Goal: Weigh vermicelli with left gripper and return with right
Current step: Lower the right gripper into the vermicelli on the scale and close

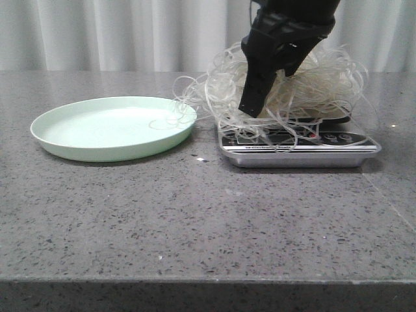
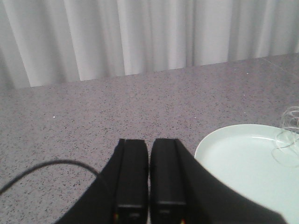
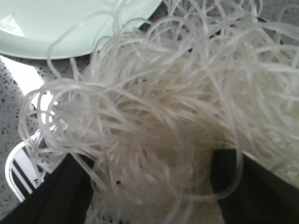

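Note:
My right fingers surround the vermicelli and should close now.
The vermicelli [image 1: 325,84], a big tangle of thin whitish strands, sits on a silver kitchen scale [image 1: 299,155] at the right of the table. My right gripper [image 1: 260,104] reaches down into it from above. In the right wrist view its jaws [image 3: 149,186] stand wide apart with the vermicelli [image 3: 154,116] bulging between them. A few stray loops [image 1: 172,117] hang over the rim of the pale green plate [image 1: 110,127]. My left gripper [image 2: 149,142] is shut and empty above the bare table, to the left of the plate [image 2: 243,158], and is out of the front view.
The plate holds only the stray loops [image 2: 289,135]. A white curtain [image 1: 130,32] hangs behind the stone table. A thin black cable [image 2: 46,165] lies by the left gripper. The table's front edge [image 1: 208,281] runs across the bottom of the front view.

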Robot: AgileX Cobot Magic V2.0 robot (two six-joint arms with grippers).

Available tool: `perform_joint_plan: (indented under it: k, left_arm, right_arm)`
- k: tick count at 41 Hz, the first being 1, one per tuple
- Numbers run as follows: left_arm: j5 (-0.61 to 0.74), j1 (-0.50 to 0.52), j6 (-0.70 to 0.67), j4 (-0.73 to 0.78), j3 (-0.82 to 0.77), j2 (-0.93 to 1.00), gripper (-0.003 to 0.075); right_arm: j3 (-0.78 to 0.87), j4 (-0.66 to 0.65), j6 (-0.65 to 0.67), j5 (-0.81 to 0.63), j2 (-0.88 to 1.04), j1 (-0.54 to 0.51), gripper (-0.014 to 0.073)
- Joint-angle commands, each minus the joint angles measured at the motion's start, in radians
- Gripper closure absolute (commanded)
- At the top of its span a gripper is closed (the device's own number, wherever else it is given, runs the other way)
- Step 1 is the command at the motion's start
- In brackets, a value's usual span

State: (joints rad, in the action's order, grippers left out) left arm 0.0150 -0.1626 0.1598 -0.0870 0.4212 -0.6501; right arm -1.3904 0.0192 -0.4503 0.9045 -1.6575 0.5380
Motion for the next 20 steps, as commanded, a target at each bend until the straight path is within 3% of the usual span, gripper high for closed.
perform_joint_plan:
  k: [1, 3, 7, 20]
  left_arm:
    - [0.072, -0.002, -0.009, -0.009, 0.027, 0.003, 0.0583]
    - [0.072, -0.002, -0.009, -0.009, 0.027, 0.003, 0.0583]
    - [0.072, -0.002, -0.009, -0.009, 0.027, 0.003, 0.0583]
    - [0.072, -0.002, -0.009, -0.009, 0.027, 0.003, 0.0583]
  right_arm:
    - [-0.026, -0.019, -0.013, -0.021, 0.018, -0.001, 0.0102]
    - [-0.026, -0.019, -0.013, -0.021, 0.023, -0.001, 0.0188]
    - [-0.026, -0.019, -0.013, -0.015, 0.035, -0.001, 0.0448]
    - [-0.027, -0.019, -0.013, -0.02, 0.082, -0.001, 0.0443]
